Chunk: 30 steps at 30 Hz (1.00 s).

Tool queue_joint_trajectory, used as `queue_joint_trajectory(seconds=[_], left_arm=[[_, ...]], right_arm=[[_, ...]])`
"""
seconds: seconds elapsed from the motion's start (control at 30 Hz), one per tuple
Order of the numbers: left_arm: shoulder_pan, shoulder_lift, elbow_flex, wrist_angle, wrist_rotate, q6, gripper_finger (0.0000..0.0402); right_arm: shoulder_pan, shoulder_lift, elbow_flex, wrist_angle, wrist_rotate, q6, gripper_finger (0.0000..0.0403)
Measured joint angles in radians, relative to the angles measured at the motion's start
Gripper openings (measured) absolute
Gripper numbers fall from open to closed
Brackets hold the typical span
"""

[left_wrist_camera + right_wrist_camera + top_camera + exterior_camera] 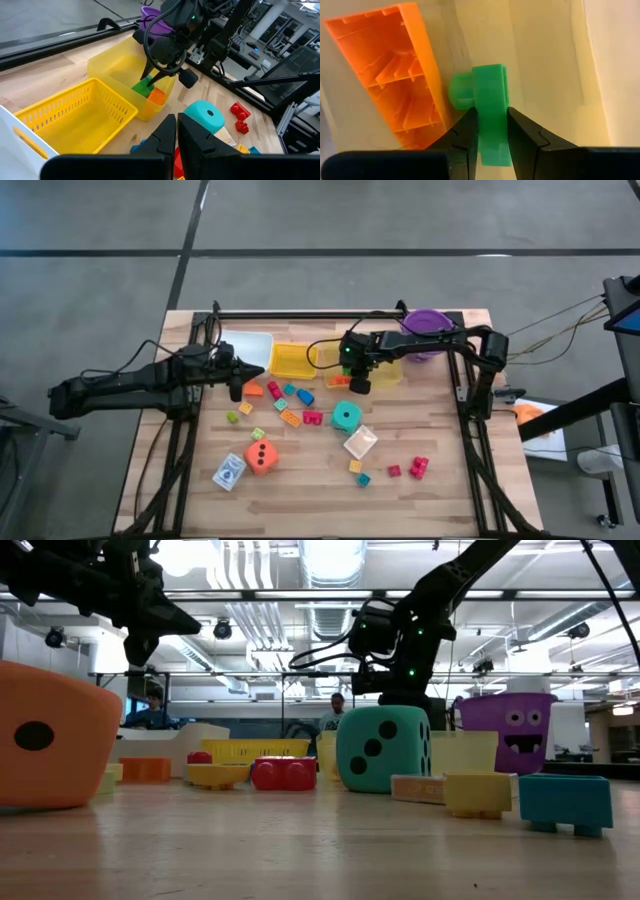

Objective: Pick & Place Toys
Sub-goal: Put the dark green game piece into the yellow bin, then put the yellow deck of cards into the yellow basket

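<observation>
My right gripper releases the green brick [491,115] now, since it is time to let go: the brick hangs low inside the yellow bin [545,75] and would remain there.
My right gripper [357,384] reaches down into the translucent yellow bin [388,372] and is shut on a green brick [490,100]. An orange brick [395,75] lies in the bin beside it. My left gripper [237,387] is shut and empty, above the table by an orange brick [254,390], near the yellow basket [292,360]. Loose bright bricks [312,418], a teal die [347,416], an orange die [262,457] and a blue-white card box [229,472] rest on the table. My right gripper pinches the green brick's two flat sides [491,116] between its two fingers. The fingers come from above, pointing down into the bin. The brick stands low inside the bin next to the orange brick [157,96]; whether it touches the bin's floor I cannot tell.
A white bin [245,345] stands left of the yellow basket, and a purple bucket [428,321] at the far right. Red bricks [418,468] and a pale block [360,442] lie toward the near right. The arms' frames run along both table sides.
</observation>
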Motion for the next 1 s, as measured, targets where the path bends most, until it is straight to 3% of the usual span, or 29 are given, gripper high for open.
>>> queue_joint_trajectory(seconds=[0.13, 0.37, 0.57, 0.8, 1.0], left_arm=[[0.0, 0.0, 0.0, 0.0, 0.0, 0.0, 0.0019], [0.0, 0.0, 0.0, 0.0, 0.0, 0.0, 0.002], [0.0, 0.0, 0.0, 0.0, 0.0, 0.001, 0.002], [0.0, 0.0, 0.0, -0.002, 0.0, 0.003, 0.002], [0.0, 0.0, 0.0, -0.015, 0.0, 0.004, 0.002]], right_arm=[[0.0, 0.002, 0.008, -0.005, -0.003, 0.027, 0.0101], [-0.003, 0.002, 0.028, -0.029, -0.025, 0.066, 0.0202], [-0.003, -0.017, 0.068, -0.09, -0.025, 0.088, 0.0258], [0.016, -0.107, 0.086, -0.113, -0.019, 0.101, 0.0274], [0.09, -0.242, 0.051, -0.227, -0.022, 0.007, 0.0275]])
